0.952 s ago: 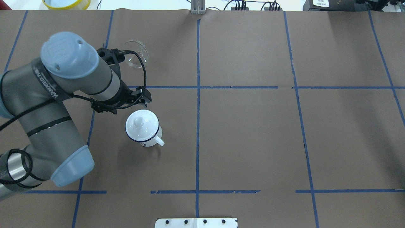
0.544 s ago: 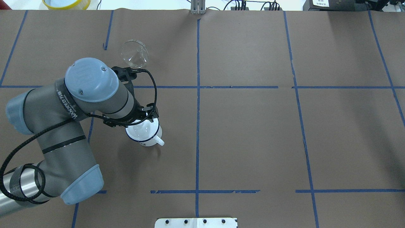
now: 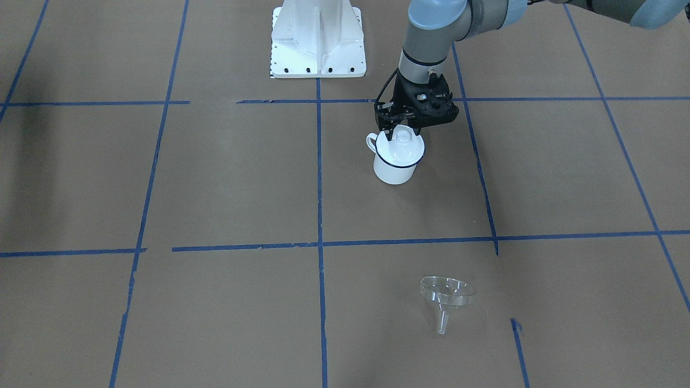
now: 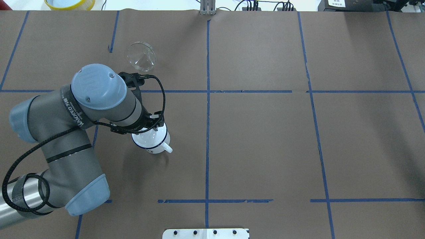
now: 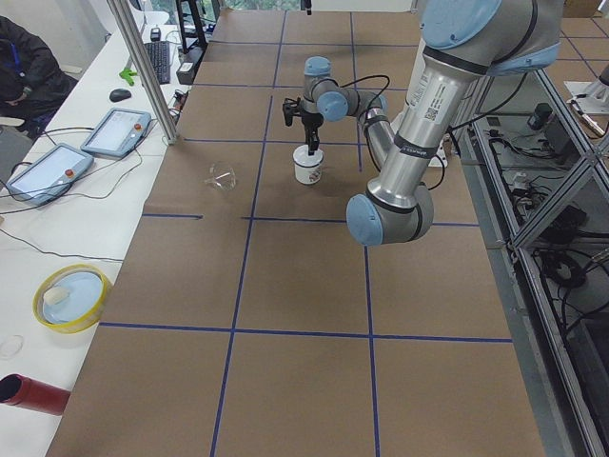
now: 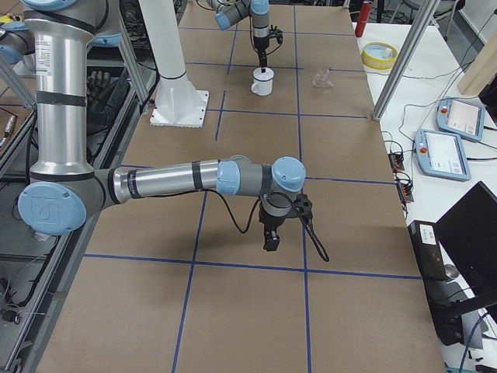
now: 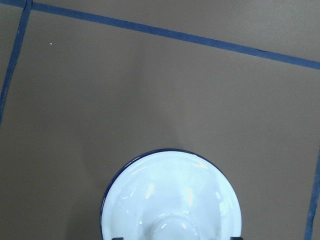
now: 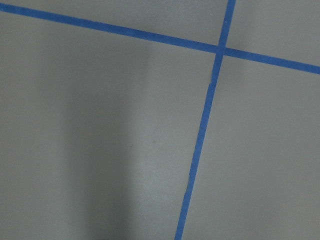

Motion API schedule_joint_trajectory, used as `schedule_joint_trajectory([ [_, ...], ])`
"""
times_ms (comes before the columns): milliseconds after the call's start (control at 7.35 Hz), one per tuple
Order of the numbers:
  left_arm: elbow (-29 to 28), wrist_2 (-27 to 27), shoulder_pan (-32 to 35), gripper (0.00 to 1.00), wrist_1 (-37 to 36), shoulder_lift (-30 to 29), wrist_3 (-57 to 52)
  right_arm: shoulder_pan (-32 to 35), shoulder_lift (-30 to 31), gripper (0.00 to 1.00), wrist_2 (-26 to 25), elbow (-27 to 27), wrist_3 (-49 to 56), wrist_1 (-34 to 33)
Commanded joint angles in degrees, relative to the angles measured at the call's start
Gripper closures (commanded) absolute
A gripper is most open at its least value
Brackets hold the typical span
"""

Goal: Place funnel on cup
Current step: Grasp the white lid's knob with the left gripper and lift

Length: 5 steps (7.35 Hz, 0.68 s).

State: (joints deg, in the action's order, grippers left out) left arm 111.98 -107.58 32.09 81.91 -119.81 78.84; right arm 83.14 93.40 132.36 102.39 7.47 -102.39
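Note:
The white lid should be grabbed next by its knob [image 3: 402, 133] with my left gripper. The cup's opening then stays open for the funnel [image 3: 446, 295].
The cup [image 3: 395, 171] is a white mug with a dark blue rim, standing left of the table's middle, and a round white knobbed lid [image 3: 400, 146] sits on it. My left gripper [image 3: 401, 129] hangs straight over the lid, open, with its fingers on either side of the knob. In the left wrist view the lid [image 7: 172, 195] fills the bottom. The clear funnel [image 4: 141, 56] lies on its side on the paper beyond the cup, also seen in the front view [image 3: 446, 299]. My right gripper [image 6: 272, 241] hovers over bare table far off; I cannot tell its state.
A yellow-rimmed bowl [image 4: 69, 3] sits at the far left edge. The robot's white base plate [image 3: 318, 37] is on the near side. Blue tape lines cross the brown paper. Tablets [image 5: 43, 171] and a red cylinder [image 5: 33, 395] lie on the side table.
My left arm swung from beside the funnel toward me and now hangs over the cup's lid. The funnel, once partly hidden by the gripper, shows fully. The cup has not moved.

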Motion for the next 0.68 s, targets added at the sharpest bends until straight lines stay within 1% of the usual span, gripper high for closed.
schedule_joint_trajectory([
  [0,-0.01,0.09,0.00,1.00,0.00,-0.08,-0.36,0.00,-0.06,0.00,0.00,0.00,0.00,0.00],
  [272,0.87,0.09,0.08,1.00,-0.09,-0.16,-0.53,0.00,0.03,0.00,0.00,0.00,0.00,0.00],
  [408,2.26,0.09,0.69,1.00,-0.43,0.18,-0.80,0.00,0.03,0.00,0.00,0.00,0.00,0.00],
  [544,6.10,-0.26,4.87,1.00,-2.00,0.45,-6.54,0.00,0.03,0.00,0.00,-0.09,0.00,0.00],
])
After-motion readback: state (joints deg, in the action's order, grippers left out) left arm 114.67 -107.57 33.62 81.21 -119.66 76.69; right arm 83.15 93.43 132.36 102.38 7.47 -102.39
